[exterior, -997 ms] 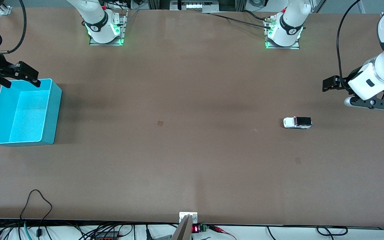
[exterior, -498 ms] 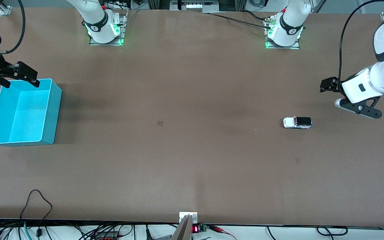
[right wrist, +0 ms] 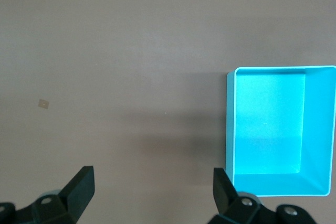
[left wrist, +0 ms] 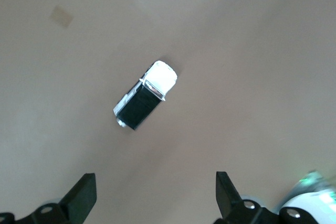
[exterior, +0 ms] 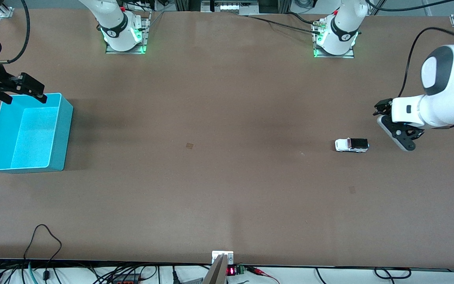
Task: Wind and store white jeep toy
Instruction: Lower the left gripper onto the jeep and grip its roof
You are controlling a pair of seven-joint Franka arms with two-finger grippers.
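Observation:
The white jeep toy is to be wound and stored, so the left gripper should next grab it by its black rear section.
The white jeep toy, tiny with a black rear section, stands on the brown table toward the left arm's end. My left gripper hangs in the air close beside it, over bare table, open and empty. The turquoise bin sits empty at the right arm's end. My right gripper waits in the air by the bin's rim, open with nothing between its fingers.
Both arm bases stand at the table's edge farthest from the front camera. Cables and a small display lie along the nearest edge. A wide stretch of table separates jeep and bin.
My left arm has swung down and inward toward the jeep, its wrist turning. The right arm, the jeep and the bin have not moved.

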